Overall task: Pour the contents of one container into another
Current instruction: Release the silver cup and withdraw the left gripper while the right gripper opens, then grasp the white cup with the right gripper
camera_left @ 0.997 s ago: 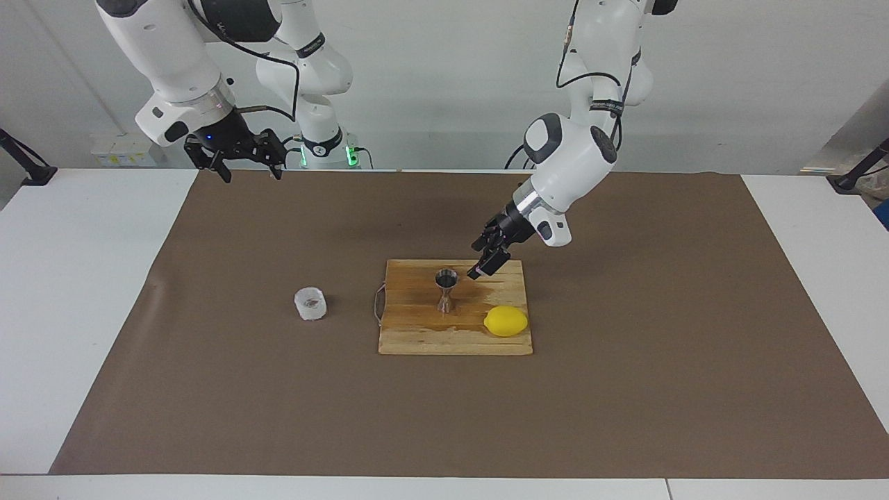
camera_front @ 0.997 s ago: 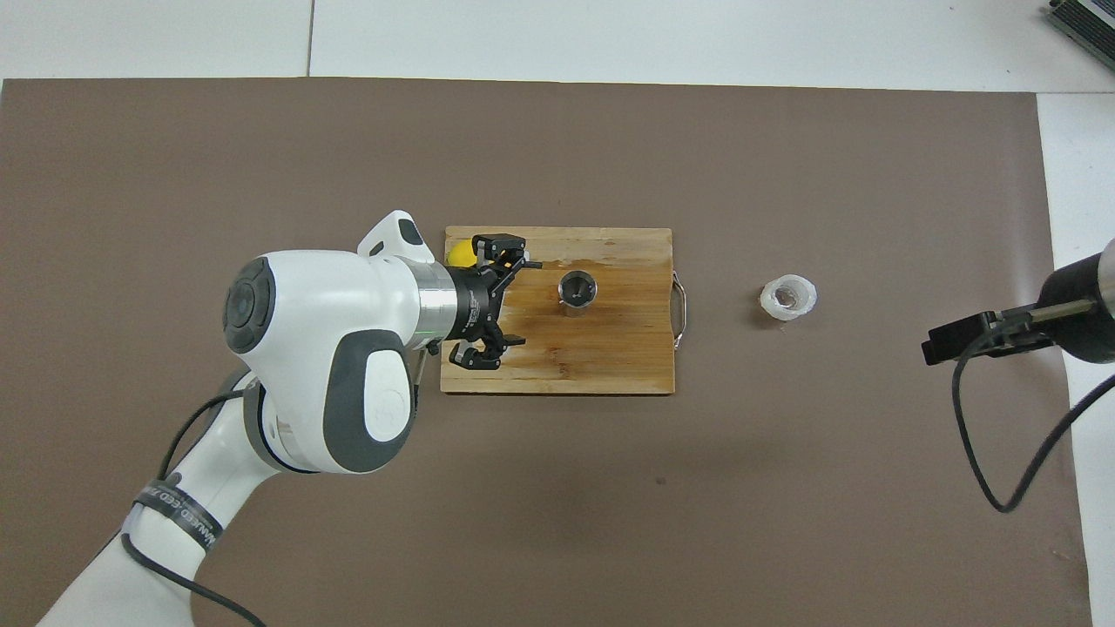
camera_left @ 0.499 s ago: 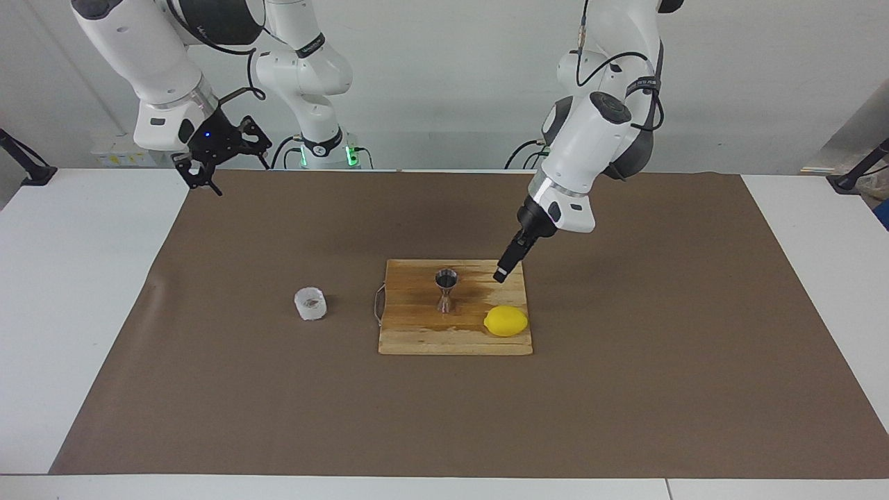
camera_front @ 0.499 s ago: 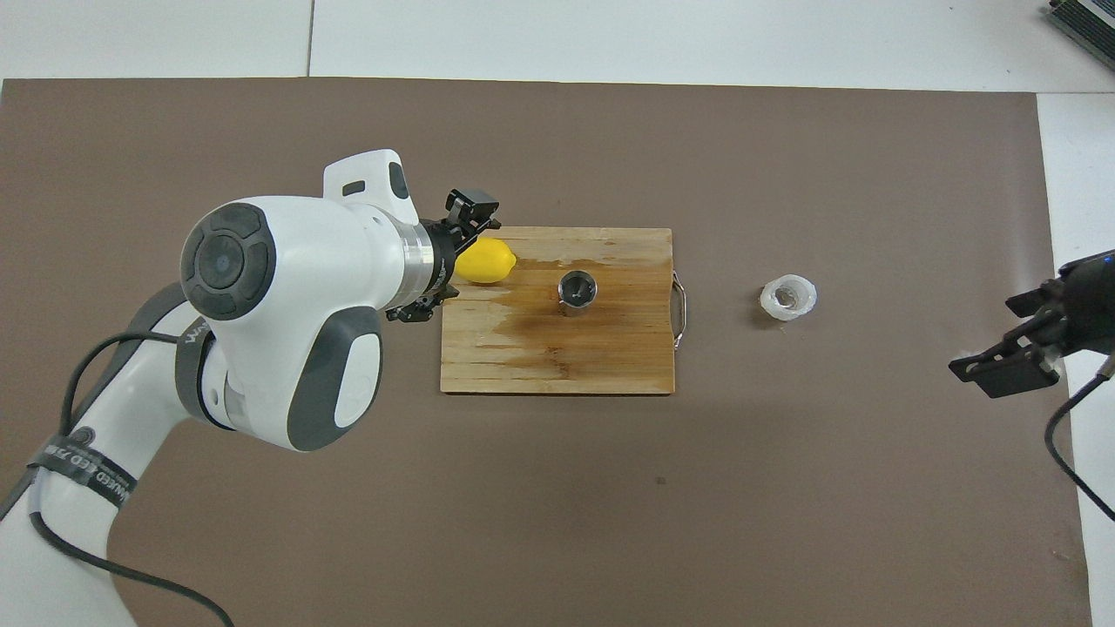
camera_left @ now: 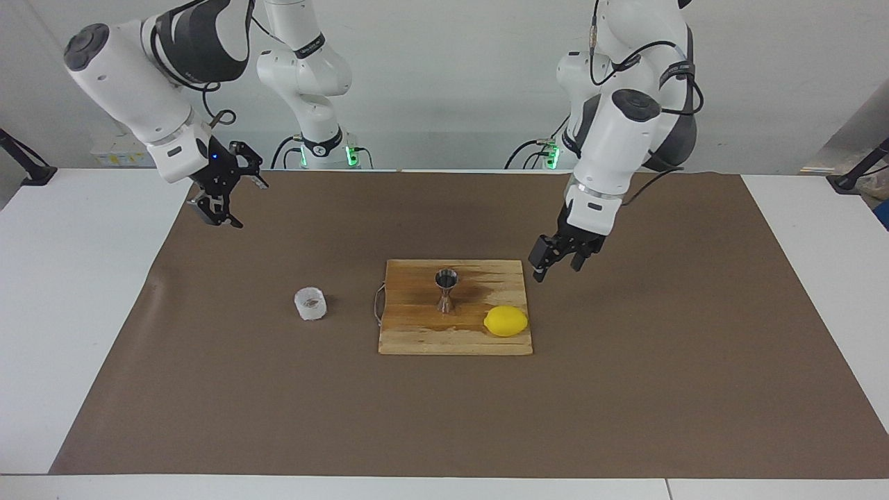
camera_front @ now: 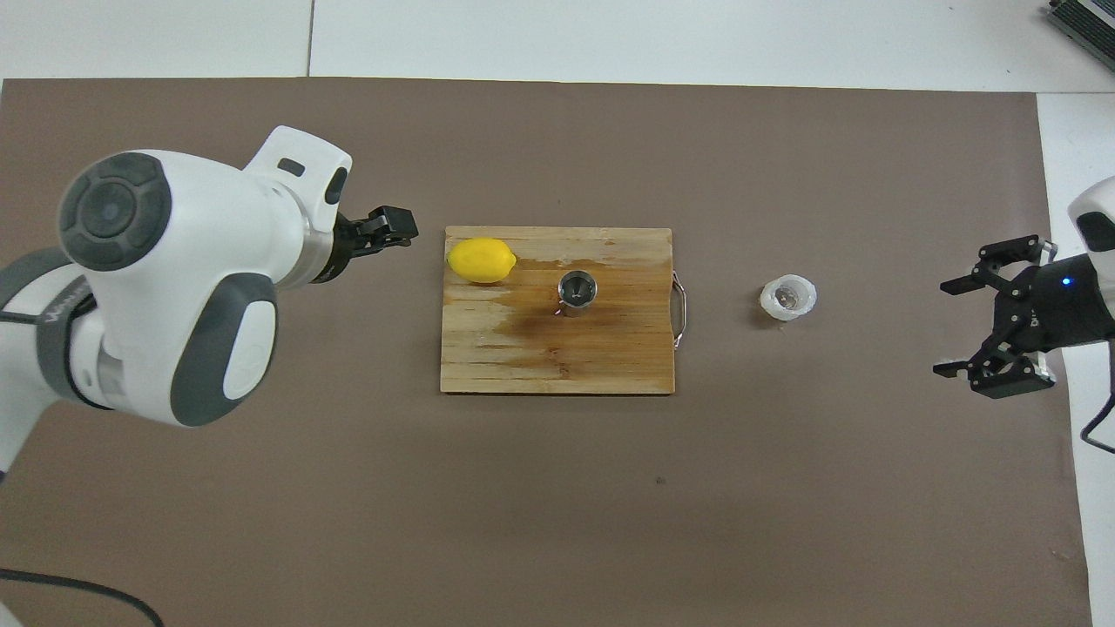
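Observation:
The robot's right gripper should next grab the two sides of the frosted cup (camera_front: 788,297). Then it should pour from the cup into the steel jigger (camera_front: 577,289).
The whitish frosted cup (camera_left: 310,303) (camera_front: 788,297) stands on the brown mat, beside the board toward the right arm's end. The steel hourglass jigger (camera_left: 446,289) (camera_front: 577,290) stands upright on the wooden board (camera_left: 417,337) (camera_front: 540,361). My left gripper (camera_left: 557,267) (camera_front: 394,235) hangs open and empty over the mat, just off the board's edge toward the left arm's end. My right gripper (camera_left: 221,219) (camera_front: 958,326) is open and empty, raised over the mat's edge at the right arm's end, well apart from the cup.
A yellow lemon (camera_left: 505,321) (camera_front: 481,260) lies on the board's corner, beside the jigger and farther from the robots. A dark wet patch spreads on the board around the jigger. A wire handle (camera_front: 682,300) sticks out of the board toward the cup.
My left gripper has drawn back from over the board beside the jigger to just off its edge. My right gripper has turned and come lower over the mat's edge.

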Controlling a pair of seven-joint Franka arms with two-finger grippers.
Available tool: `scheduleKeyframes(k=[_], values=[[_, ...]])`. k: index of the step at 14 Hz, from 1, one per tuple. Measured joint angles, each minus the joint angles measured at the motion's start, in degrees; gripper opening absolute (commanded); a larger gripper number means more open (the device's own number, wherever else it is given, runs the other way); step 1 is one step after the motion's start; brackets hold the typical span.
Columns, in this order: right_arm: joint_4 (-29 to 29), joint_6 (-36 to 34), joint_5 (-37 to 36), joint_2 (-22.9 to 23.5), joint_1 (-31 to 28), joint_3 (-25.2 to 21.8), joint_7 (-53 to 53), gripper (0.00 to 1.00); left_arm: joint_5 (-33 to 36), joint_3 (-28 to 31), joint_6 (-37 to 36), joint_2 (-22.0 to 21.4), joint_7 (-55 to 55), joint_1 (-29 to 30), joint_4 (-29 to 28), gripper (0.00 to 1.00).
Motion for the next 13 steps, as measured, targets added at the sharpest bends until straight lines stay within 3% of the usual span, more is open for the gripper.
scheduleKeyframes(k=[5,13], values=[[0.0,8.5,11.3,12.2,-1.9,-0.1,-22.2,1.0,1.7,0.3,-11.6,-6.2,24.3,9.6,0.4,1.0],[0.0,12.5,23.8,21.3,-1.8,0.5,-34.2,1.0,6.8,0.2,-30.6,-6.7,29.3,12.4,16.0,1.0]])
